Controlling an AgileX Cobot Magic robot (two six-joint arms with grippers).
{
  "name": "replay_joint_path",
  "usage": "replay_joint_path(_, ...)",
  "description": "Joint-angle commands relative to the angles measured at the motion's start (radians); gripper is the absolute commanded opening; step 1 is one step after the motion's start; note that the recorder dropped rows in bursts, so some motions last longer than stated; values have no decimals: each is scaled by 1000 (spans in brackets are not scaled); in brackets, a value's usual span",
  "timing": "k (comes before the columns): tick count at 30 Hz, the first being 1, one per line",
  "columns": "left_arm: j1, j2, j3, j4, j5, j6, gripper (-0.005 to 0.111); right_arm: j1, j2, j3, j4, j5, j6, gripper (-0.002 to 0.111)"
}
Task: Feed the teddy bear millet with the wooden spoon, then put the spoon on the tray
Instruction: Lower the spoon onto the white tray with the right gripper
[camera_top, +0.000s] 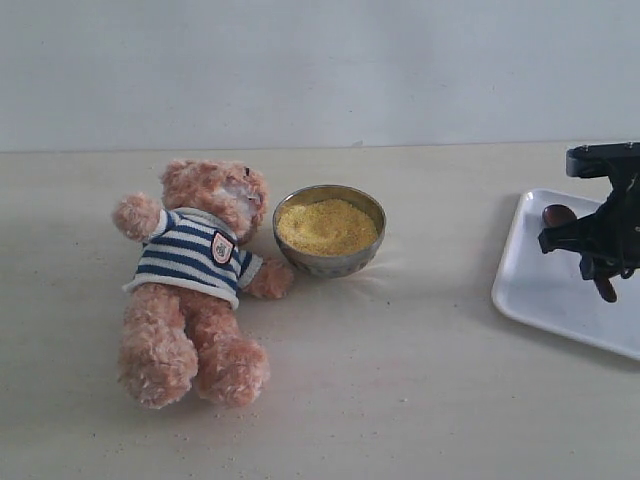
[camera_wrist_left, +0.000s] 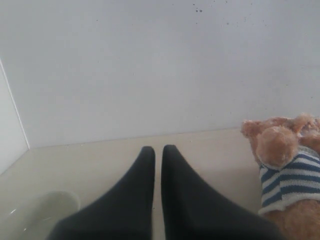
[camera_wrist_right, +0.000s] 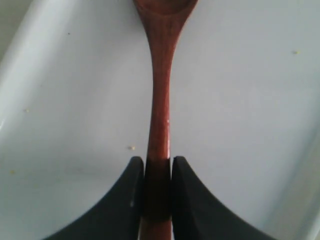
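Note:
I should open my right gripper now, because the wooden spoon (camera_wrist_right: 161, 100) is low over the bottom of the white tray, inside the tray's rim, and would stay there.
The teddy bear (camera_top: 200, 275) in its striped shirt lies on its back at the left of the table, head beside a metal bowl (camera_top: 330, 258) heaped with millet (camera_top: 326, 226). At the right edge sits the white tray (camera_top: 545, 290). Over it, my right gripper (camera_top: 600, 255) is shut on the wooden spoon (camera_top: 557, 214), whose handle (camera_wrist_right: 159, 110) runs out from between the two black fingers above the tray floor (camera_wrist_right: 240, 115). My left gripper (camera_wrist_left: 158, 149) is shut with nothing in it, well above the table, with the teddy bear (camera_wrist_left: 285, 165) off to one side. It does not show in the exterior view.
A few millet specks (camera_wrist_right: 131, 147) lie on the tray. A pale round rim (camera_wrist_left: 45, 210) shows near the left gripper's fingers. A plain wall closes the table at the back.

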Motion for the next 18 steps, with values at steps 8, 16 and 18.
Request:
replay_joint_path(8, -2, -2, 3, -2, 4, 5, 5, -3, -2, 0, 2, 18, 31, 0)
replay_joint_path(16, -2, -2, 3, -2, 7, 5, 5, -3, -2, 0, 2, 29, 31, 0)
replay_joint_path(18, -2, -2, 3, -2, 7, 5, 5, -3, -2, 0, 2, 30, 31, 0)
